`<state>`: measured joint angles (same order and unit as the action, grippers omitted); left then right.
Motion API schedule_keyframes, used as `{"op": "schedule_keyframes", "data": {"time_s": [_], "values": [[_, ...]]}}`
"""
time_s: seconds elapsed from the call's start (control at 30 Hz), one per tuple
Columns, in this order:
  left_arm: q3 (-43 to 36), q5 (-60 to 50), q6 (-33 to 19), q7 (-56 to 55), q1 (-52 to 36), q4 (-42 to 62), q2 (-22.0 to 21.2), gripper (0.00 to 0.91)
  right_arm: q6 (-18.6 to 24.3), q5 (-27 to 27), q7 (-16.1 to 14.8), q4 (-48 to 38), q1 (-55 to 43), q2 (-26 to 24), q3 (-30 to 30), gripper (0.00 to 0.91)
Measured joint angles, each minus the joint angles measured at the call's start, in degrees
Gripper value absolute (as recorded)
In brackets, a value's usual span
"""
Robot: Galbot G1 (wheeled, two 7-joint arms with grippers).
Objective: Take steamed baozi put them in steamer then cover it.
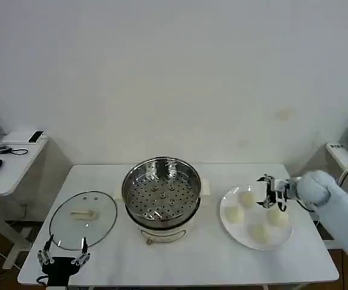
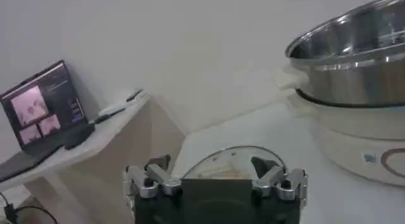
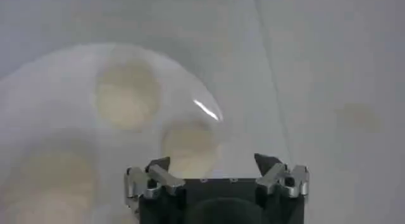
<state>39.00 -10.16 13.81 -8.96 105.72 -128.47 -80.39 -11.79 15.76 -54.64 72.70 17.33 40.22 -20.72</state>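
I should pick up the cream-white baozi by its rounded sides next. Then my right gripper can put it on the steamer's perforated tray (image 1: 162, 196).
The steamer (image 1: 162, 192) stands open mid-table, its perforated tray bare; the left wrist view shows its steel wall (image 2: 354, 61). The glass cover (image 1: 83, 217) lies flat to its left, handle up. Several cream baozi rest on a white plate (image 1: 227, 225) at the right, one of them (image 1: 247, 197) at the plate's far side. My right gripper (image 1: 263, 191) hovers open over the plate's far part; in its wrist view the right gripper (image 3: 212, 163) is just beside a baozi (image 3: 190, 146), with nothing between the fingers. My left gripper (image 1: 63, 258) (image 2: 209, 165) waits open at the front edge, near the cover (image 2: 231, 161).
A low side table (image 1: 11, 166) with a mouse and small devices stands left of the white table, and the left wrist view shows a laptop (image 2: 44, 108) on it. Another ledge (image 1: 343, 154) is at the far right. Bare tabletop lies in front of the steamer.
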Motion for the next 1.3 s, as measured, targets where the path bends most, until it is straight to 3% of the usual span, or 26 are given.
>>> {"op": "schedule_keyframes", "data": {"time_s": [0.3, 0.67, 0.97, 1.3], "values": [[0.0, -0.7, 0.2, 0.4, -1.1, 0.2, 0.7, 0.907, 0.2, 0.5, -3.4, -8.0, -6.9, 3.9, -8.0, 0.907], [-0.4, -1.2, 0.1, 0.5, -1.8, 1.2, 0.9, 0.907, -0.5, -0.1, -4.0, -13.4, -9.5, 7.8, -12.0, 0.907], [-0.7, -1.7, 0.0, 0.4, -1.9, 1.6, 1.3, 0.907, -1.5, -0.6, -3.8, -15.6, -10.5, 9.5, -13.3, 0.685], [-0.8, -1.7, -0.2, 0.2, -1.8, 1.5, 1.6, 0.907, -2.6, -1.9, -4.9, -14.9, -12.0, 8.9, -15.2, 0.595]]}}
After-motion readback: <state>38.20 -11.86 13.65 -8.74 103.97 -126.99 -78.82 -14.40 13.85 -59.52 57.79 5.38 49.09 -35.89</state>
